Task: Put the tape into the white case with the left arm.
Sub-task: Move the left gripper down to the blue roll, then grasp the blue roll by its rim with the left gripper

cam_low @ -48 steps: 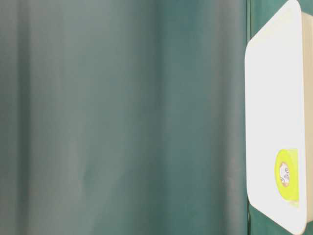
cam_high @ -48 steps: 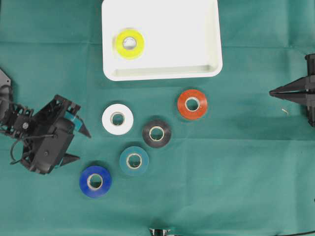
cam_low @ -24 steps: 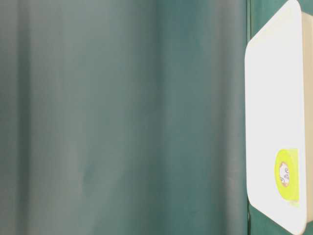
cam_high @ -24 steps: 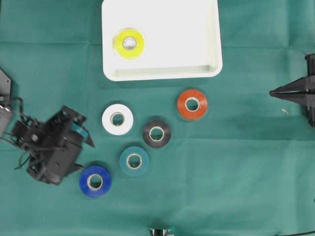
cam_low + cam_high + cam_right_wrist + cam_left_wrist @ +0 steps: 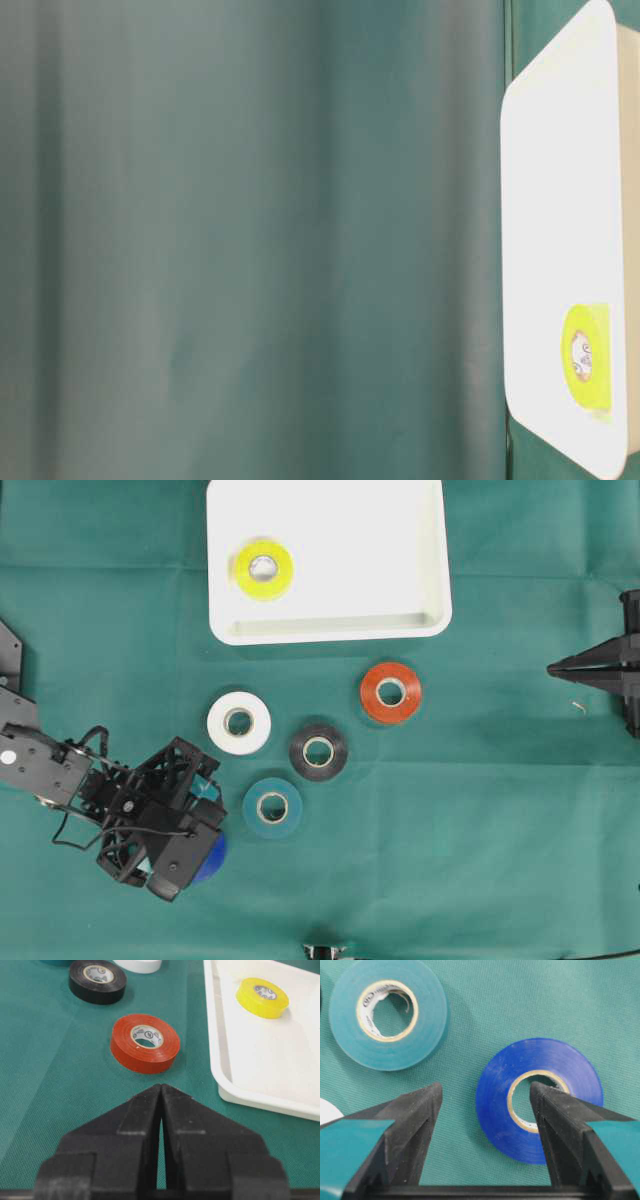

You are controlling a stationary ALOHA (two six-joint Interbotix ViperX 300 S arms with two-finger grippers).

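Observation:
Next, my left gripper grabs the blue tape by its ring wall [image 5: 494, 1105] to put the tape into the white case.
The blue tape [image 5: 495, 1105] lies flat on the green cloth. My left gripper [image 5: 486, 1087] is open and down over it. One teal-banded finger points into the roll's hole and the other stands outside its left edge. From overhead the left gripper [image 5: 190, 830] covers most of the blue tape [image 5: 214, 856]. The white case [image 5: 330, 632] sits at the top centre with a yellow tape [image 5: 247, 570] in its left part. My right gripper [image 5: 553, 667] rests shut at the right edge, holding nothing.
White tape [image 5: 222, 723], black tape [image 5: 302, 752], teal tape [image 5: 254, 808] and red tape [image 5: 372, 693] lie between the case and the left arm. The teal tape [image 5: 427, 1010] is just beyond the left fingers. The right wrist view faces the red tape [image 5: 125, 1045] and the case rim [image 5: 215, 1050].
The left arm has swung toward the table's front and right. It has come down over the blue tape, which was in full view before. Its jaws stayed equally wide; the right arm is still.

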